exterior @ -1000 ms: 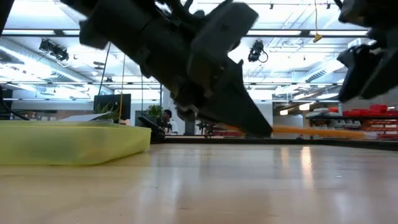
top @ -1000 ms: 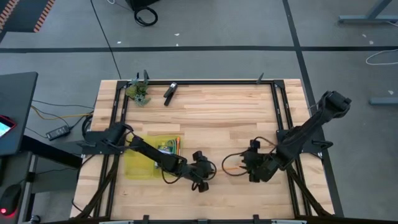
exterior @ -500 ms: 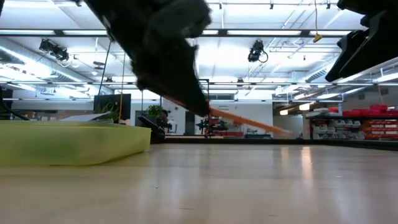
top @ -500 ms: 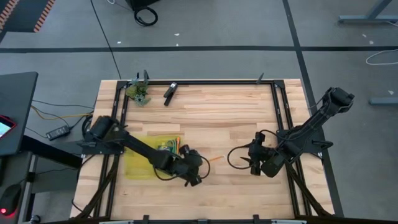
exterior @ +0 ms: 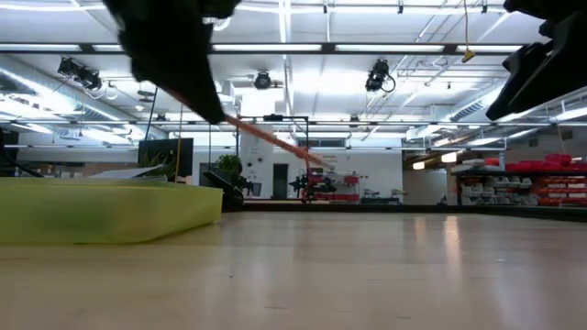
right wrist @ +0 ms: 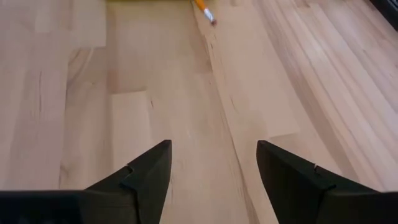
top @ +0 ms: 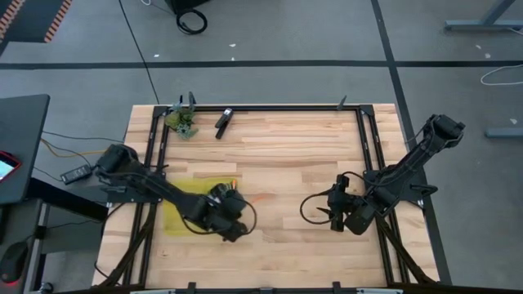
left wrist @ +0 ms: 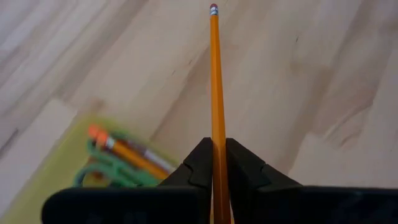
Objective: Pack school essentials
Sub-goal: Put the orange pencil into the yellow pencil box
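The orange pencil's eraser end sticks out beside the tray, so it's too early to let go. My left gripper should keep holding the pencil and move about 10 cm across, until the pencil is over the yellow tray (left wrist: 68,168).
My left gripper (left wrist: 217,155) is shut on an orange pencil (left wrist: 214,74), whose eraser end (left wrist: 213,9) sticks out ahead of it. In the high view the gripper (top: 232,206) hovers at the right edge of the yellow tray (top: 176,214). Green-handled scissors (left wrist: 104,175) and another orange pencil (left wrist: 124,152) lie in that tray (left wrist: 59,158). The low view shows the held pencil (exterior: 275,139) slanting in the air. Over the right half of the table, my right gripper (top: 336,211) stands open with nothing in it (right wrist: 214,180). My left gripper pinches the pencil between its two fingers (left wrist: 200,163), at the shaft (left wrist: 215,134) near the end away from the eraser. The fingers slant down from the table's left and the pencil runs on along them. It is lifted clear of the table, eraser end lowest.
A green leafy clump (top: 181,121) and a black oblong tool (top: 223,121) lie at the table's far left. A black frame (top: 364,139) borders the wooden top. Bare wood (top: 286,155) stretches between the arms.
My left gripper has risen and drawn back toward the table's left, over to the tray's edge, turning as it went. The pencil, level and low over the table a second ago, is now carried higher and slants down from the gripper.
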